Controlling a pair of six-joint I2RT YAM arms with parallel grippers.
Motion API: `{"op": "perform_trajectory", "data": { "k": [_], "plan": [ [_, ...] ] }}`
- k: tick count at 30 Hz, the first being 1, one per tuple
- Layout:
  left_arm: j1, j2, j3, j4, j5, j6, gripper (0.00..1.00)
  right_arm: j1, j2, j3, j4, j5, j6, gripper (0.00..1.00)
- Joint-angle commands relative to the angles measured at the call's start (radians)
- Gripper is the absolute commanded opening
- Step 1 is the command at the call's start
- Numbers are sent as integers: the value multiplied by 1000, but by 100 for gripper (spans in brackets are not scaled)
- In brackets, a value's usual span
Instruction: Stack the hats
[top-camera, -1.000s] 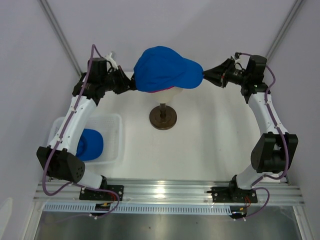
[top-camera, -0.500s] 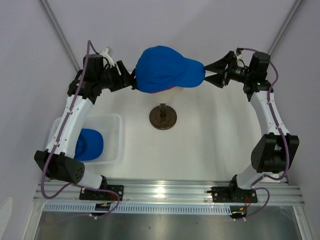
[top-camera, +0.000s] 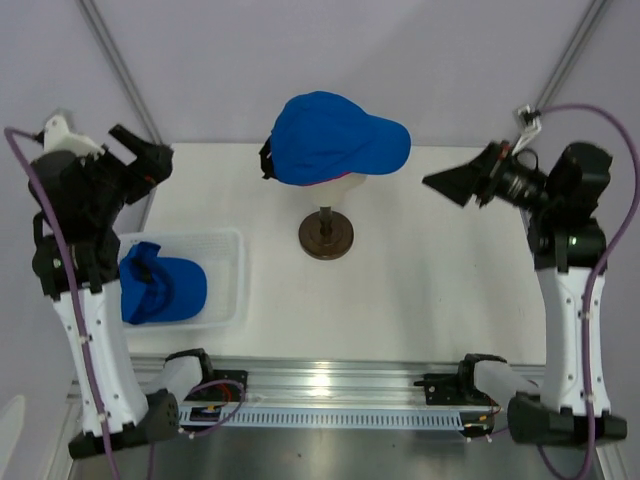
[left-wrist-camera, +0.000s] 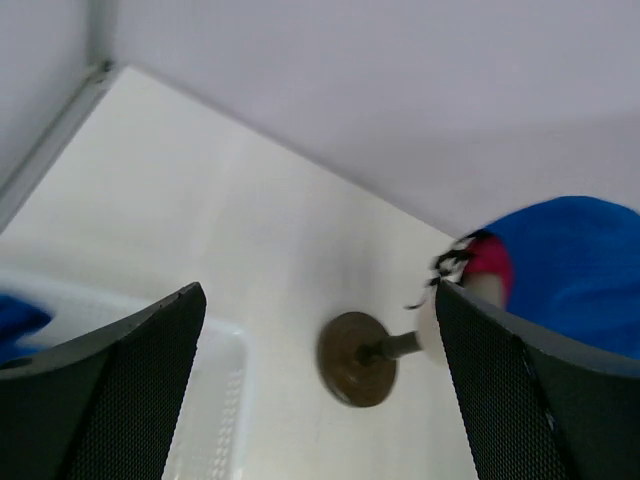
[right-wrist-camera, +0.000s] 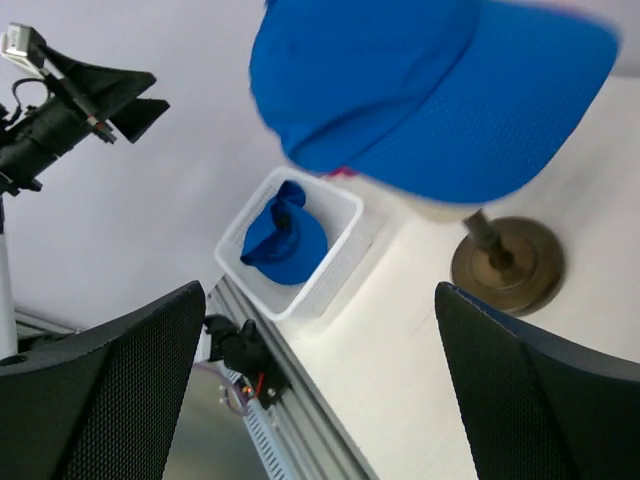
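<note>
My left gripper will reach the blue hat in the basket and take hold of it by its crown's edge (top-camera: 143, 254), which leaves the hat's rim free for handing over.
A royal blue hat (top-camera: 335, 138) sits on the cream mannequin head (top-camera: 338, 190), brim to the right, and a pink hat's edge (top-camera: 322, 183) shows beneath it. From the left wrist, the pink hat (left-wrist-camera: 490, 262) peeks out under the blue hat (left-wrist-camera: 575, 265). Another blue hat (top-camera: 162, 288) lies in the white basket (top-camera: 225, 240). My left gripper (top-camera: 148, 157) is open, raised at the far left, well away from the head. My right gripper (top-camera: 448, 183) is open to the right of the brim, holding nothing. The right wrist view shows the top hat (right-wrist-camera: 430, 90) and the basket hat (right-wrist-camera: 285, 240).
The head stands on a brown round base (top-camera: 326, 236) at mid-table, with that base (left-wrist-camera: 355, 358) also in the left wrist view. The basket (right-wrist-camera: 335, 262) sits at the near left by the aluminium rail (top-camera: 330, 385). Grey walls close in behind.
Both grippers have opened, let go of the blue hat on the head, and drawn back outward, the left far up and left, the right to the right.
</note>
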Motion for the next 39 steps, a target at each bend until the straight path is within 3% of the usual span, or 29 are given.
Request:
{"op": "perform_trajectory", "data": {
  "k": [1,6,10,13,17,21,23,26,30,39],
  "plan": [
    [74,-87,-208,-120,-200,-25,99,29,-145,-247,-26,56,-142,100],
    [202,-238,-538,-110,-380,-89,99,209,-358,-532,88,164,-126,99],
    [276,-220,-734,-57,-424,-171,99,351,-370,-566,88,243,-191,99],
    [276,-158,-794,-19,-480,-270,100,463,-333,-568,106,316,-235,100],
    [276,-82,-790,48,-516,-329,100,575,-261,-550,157,387,-257,99],
    [276,9,-758,85,-623,-294,100,636,-167,-487,189,424,-242,99],
    [276,64,-758,123,-616,-219,99,659,-115,-446,201,436,-231,99],
    [270,125,-778,243,-488,-113,99,682,-75,-410,208,471,-223,99],
    [232,184,-799,320,-397,-88,96,689,-28,-343,183,507,-235,99],
    [170,391,-721,266,-479,-122,89,689,15,-252,117,551,-272,100]
  ]
}}
